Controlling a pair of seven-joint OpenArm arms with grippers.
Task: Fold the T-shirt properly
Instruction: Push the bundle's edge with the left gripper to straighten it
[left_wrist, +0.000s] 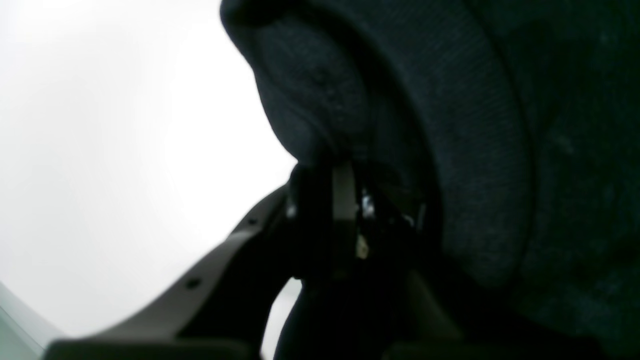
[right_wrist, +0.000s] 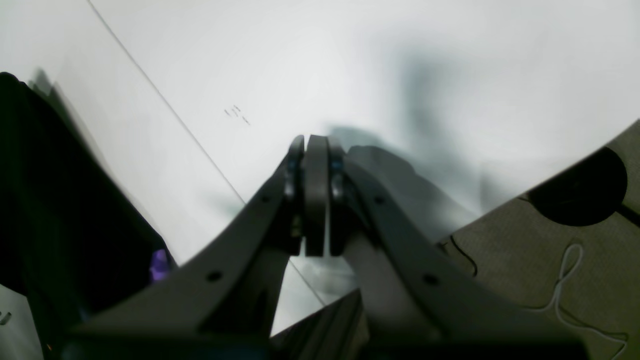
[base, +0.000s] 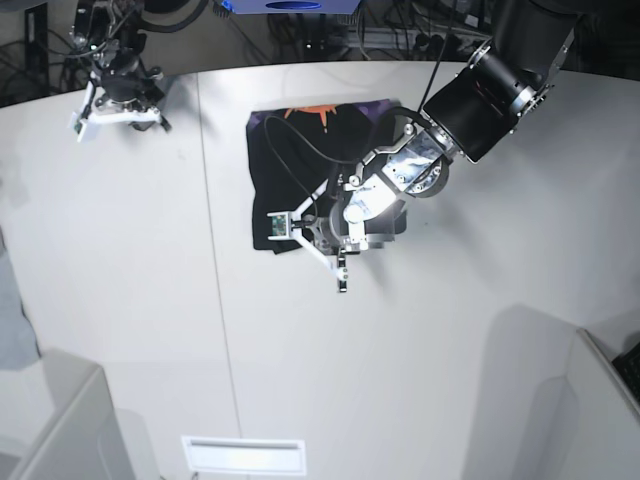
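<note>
The rounded fold (left_wrist: 327, 114) lies on the black T-shirt (left_wrist: 576, 162), so my left gripper lets go of the fold next: the T-shirt would settle.
The black T-shirt (base: 300, 165) lies folded into a rough rectangle at the table's far middle, with orange and purple print showing along its far edge. My left gripper (base: 305, 233) is at the shirt's near edge. In the left wrist view it (left_wrist: 345, 172) is shut on a rounded fold of the black cloth (left_wrist: 450, 125). My right gripper (base: 118, 115) hovers over the far left of the table, away from the shirt. Its fingers (right_wrist: 315, 145) are pressed together with nothing between them. The right wrist view shows the T-shirt (right_wrist: 60, 200) at its left edge, with a speck of purple print.
The white table (base: 130, 300) has a seam line running front to back, left of the shirt. A grey bin corner (base: 50, 420) and a white slot (base: 243, 455) sit at the near edge. Cables and a black disc (right_wrist: 580, 187) lie on the floor past the table's edge.
</note>
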